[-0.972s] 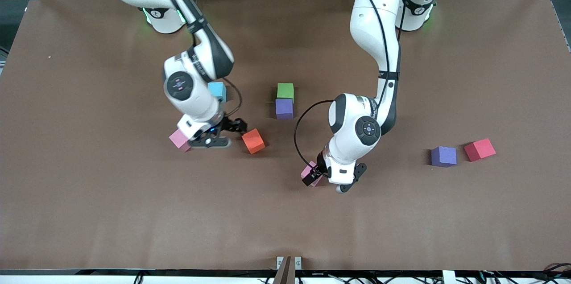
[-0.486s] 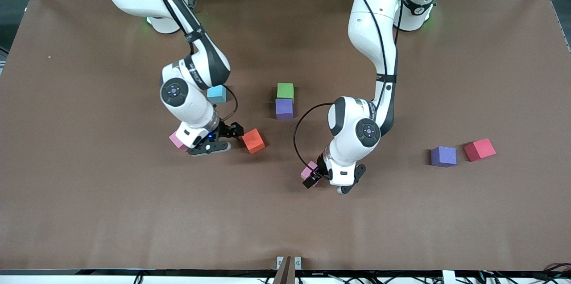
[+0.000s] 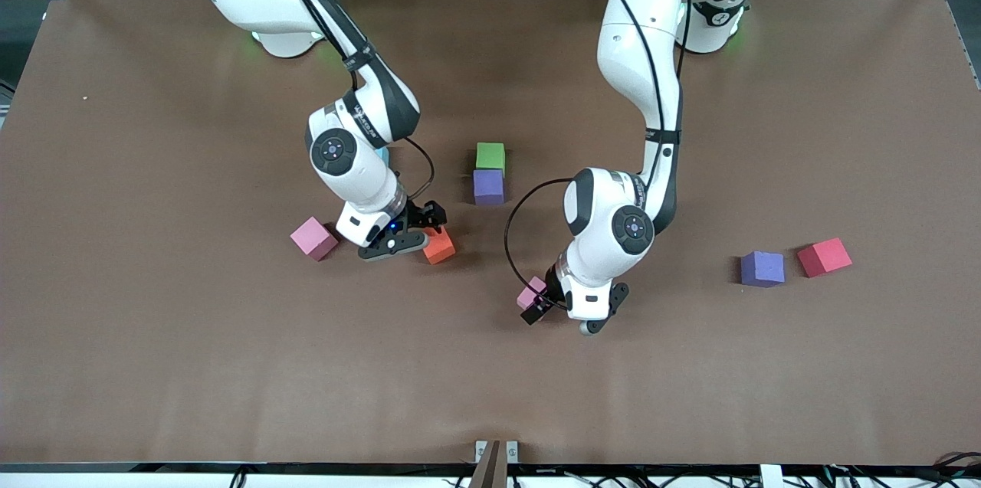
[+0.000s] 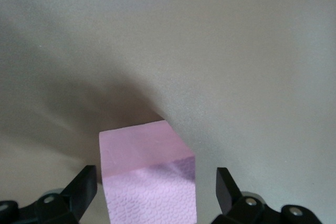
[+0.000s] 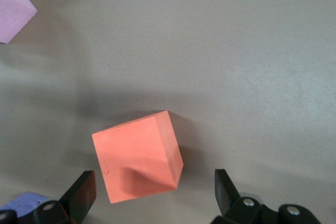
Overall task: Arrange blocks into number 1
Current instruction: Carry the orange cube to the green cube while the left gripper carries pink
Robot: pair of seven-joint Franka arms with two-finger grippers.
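Observation:
The fingers of my right gripper are above the orange block (image 3: 441, 247), and the block's shadow shows beside it. My right gripper would miss the block if it closed now, so I should lower it first.
An orange block (image 3: 441, 247) lies on the table, turned at an angle. My right gripper (image 3: 429, 231) hangs open over it, and the orange block (image 5: 139, 158) shows between the spread fingers (image 5: 81, 192) untouched. My left gripper (image 3: 542, 304) is low at the table, open around a pink block (image 3: 530, 293). In the left wrist view that pink block (image 4: 147, 177) sits between the fingers (image 4: 228, 190) with a gap on one side. A green block (image 3: 490, 155) touches a purple block (image 3: 488, 186) at mid-table. A second pink block (image 3: 313, 237) lies beside the right gripper.
Another purple block (image 3: 762, 268) and a red block (image 3: 824, 257) lie side by side toward the left arm's end. The right arm's wrist hides nearly all of a light blue block (image 3: 383, 154). Brown table (image 3: 230, 365) is bare nearer the front camera.
My right gripper has moved from over the second pink block to over the orange block, uncovering that pink block and hiding the light blue one. The left gripper has shifted only slightly.

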